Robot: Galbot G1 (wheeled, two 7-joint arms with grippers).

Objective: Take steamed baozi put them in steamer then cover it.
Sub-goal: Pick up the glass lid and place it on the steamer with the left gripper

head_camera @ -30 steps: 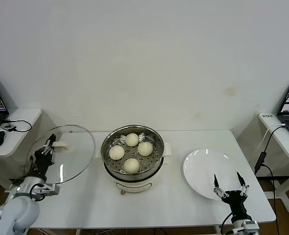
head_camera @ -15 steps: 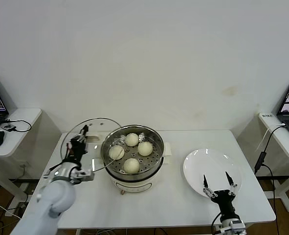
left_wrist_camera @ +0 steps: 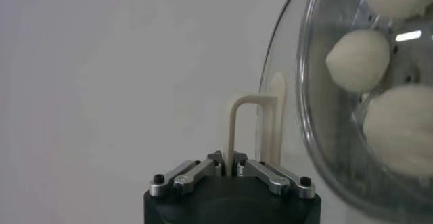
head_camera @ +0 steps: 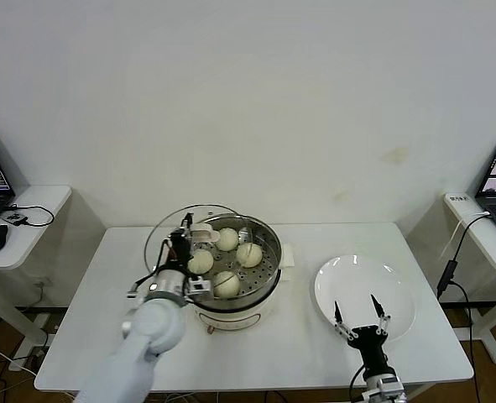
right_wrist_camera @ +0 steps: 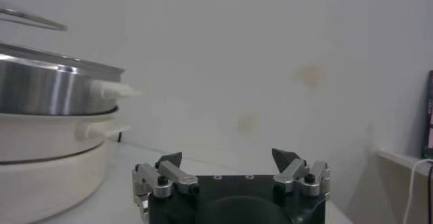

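My left gripper should move the glass lid about 7 cm to the right, centering it over the steamer, and lower it about 2 cm before letting go, because the lid hangs out past the steamer rim.
The steamer stands mid-table on its white base, with several steamed baozi on its perforated tray. My left gripper is shut on the cream handle of the cover. The glass lid hangs tilted over the steamer's left rim. In the left wrist view the baozi show through the glass. My right gripper stands open and empty low at the front right, by the near edge of the white plate. The steamer shows off to one side in the right wrist view, beyond the open right gripper.
An empty white plate lies right of the steamer. The white table runs to its front edge just below my right gripper. Side desks with laptops stand at the far left and far right; a cable hangs from the right one.
My left gripper has carried the cover rightward from the table's left edge to over the steamer's left rim. My right gripper has drifted left, still open.
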